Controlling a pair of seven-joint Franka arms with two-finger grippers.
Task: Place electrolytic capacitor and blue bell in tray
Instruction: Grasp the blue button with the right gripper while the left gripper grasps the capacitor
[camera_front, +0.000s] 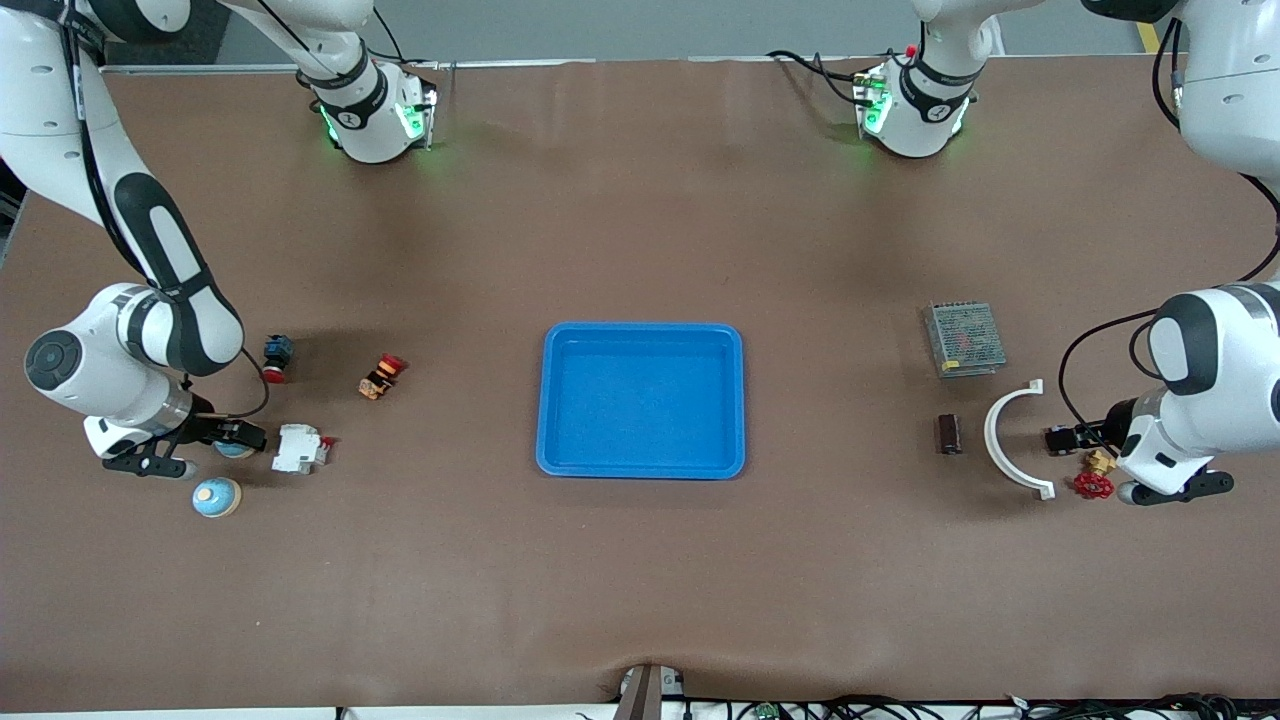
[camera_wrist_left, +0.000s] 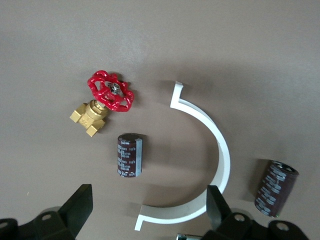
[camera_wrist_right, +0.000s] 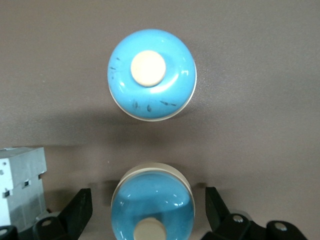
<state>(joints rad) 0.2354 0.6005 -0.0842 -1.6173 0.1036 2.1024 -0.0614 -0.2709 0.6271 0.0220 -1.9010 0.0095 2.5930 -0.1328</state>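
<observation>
In the wrist view the right gripper's fingers stand on either side of the blue bell's rim (camera_wrist_right: 150, 169), so my right gripper closes on the blue bell next.
The blue tray (camera_front: 640, 400) lies mid-table with nothing in it. Two blue bells sit at the right arm's end. One (camera_front: 217, 497) (camera_wrist_right: 151, 74) stands free. The other (camera_front: 236, 451) (camera_wrist_right: 152, 207) sits between the fingers of my open right gripper (camera_front: 228, 437) (camera_wrist_right: 150, 210), untouched. Two dark electrolytic capacitors lie at the left arm's end. One (camera_front: 948, 434) (camera_wrist_left: 275, 187) is beside the white arc on the tray's side, the other (camera_wrist_left: 129, 155) between arc and valve. My left gripper (camera_front: 1065, 440) (camera_wrist_left: 150, 212) is open and empty over the table by that capacitor and one arc end.
A white arc bracket (camera_front: 1005, 440) (camera_wrist_left: 220, 155), a brass valve with a red handwheel (camera_front: 1092, 482) (camera_wrist_left: 107, 97) and a metal power supply (camera_front: 963, 338) lie at the left arm's end. A white breaker (camera_front: 298, 448) (camera_wrist_right: 20, 185) and two push buttons (camera_front: 383, 375) (camera_front: 277, 358) lie near the bells.
</observation>
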